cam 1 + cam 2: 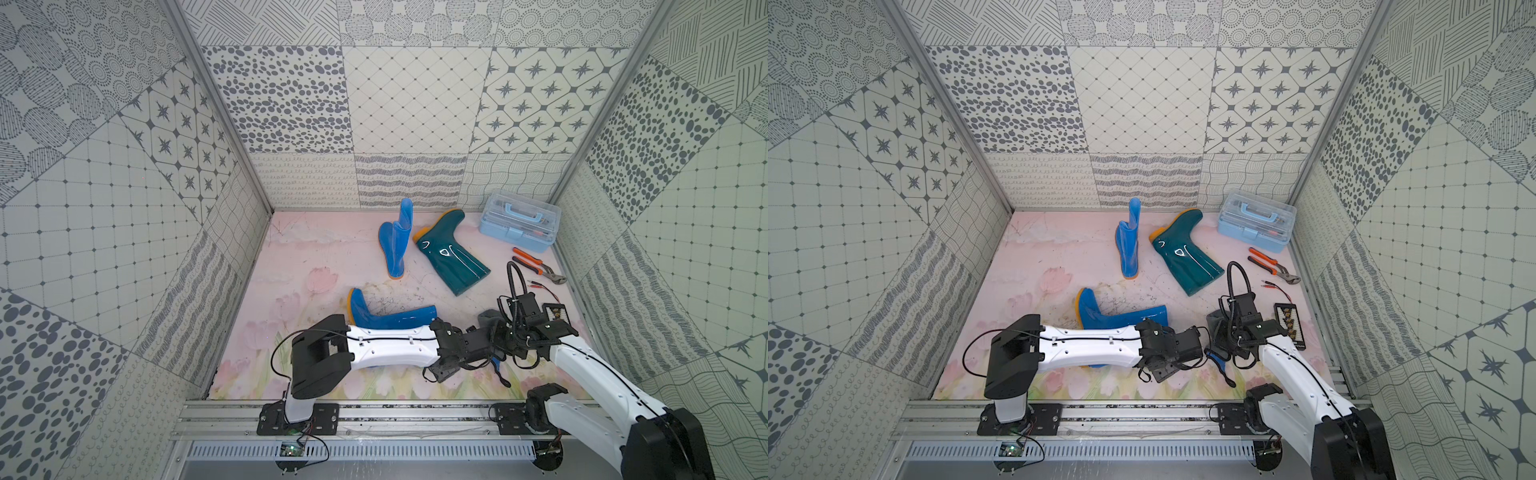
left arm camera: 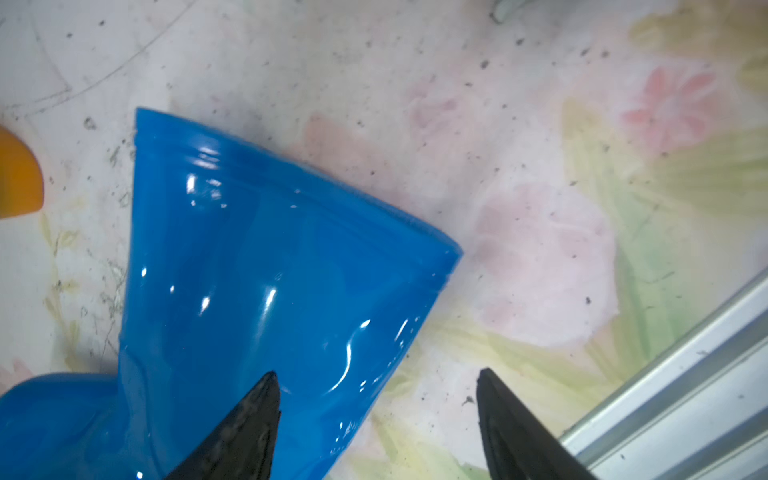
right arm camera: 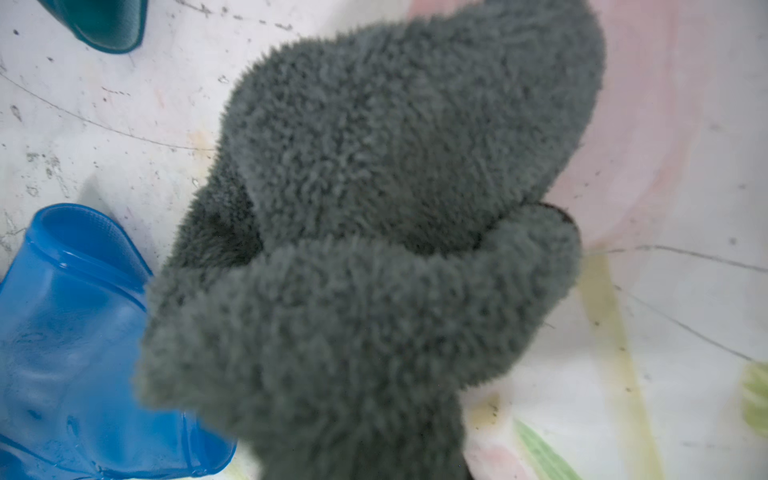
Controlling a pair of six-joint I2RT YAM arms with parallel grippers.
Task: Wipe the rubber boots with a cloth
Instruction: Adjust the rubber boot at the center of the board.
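Observation:
The edge of the lying blue boot's body near its open top is the part my left gripper will grab next, to turn the boot over for wiping.
One bright blue rubber boot [image 1: 395, 318] lies on its side near the front, partly under my left arm. A second blue boot [image 1: 397, 245] stands upright at the back. The dark teal boot [image 1: 451, 255] lies next to it. My left gripper [image 2: 376, 378] is open and holds nothing. One fingertip [image 2: 266, 399] hangs over the lying boot's glossy shaft [image 2: 270, 270], the other over the mat. My right gripper [image 1: 505, 336] is shut on the bunched grey cloth [image 3: 374, 208], just right of that boot's open top [image 3: 70, 257]. The cloth hides its fingers; blue trim and a black loop [image 1: 500, 374] dangle below.
A pale blue tool case [image 1: 519, 226] sits at the back right. Orange-handled pliers [image 1: 536, 266], thin red probe leads [image 1: 544, 289] and a small black board [image 1: 1287, 322] lie along the right wall. An aluminium rail [image 2: 685, 374] runs along the front. The flowered mat is speckled with dirt.

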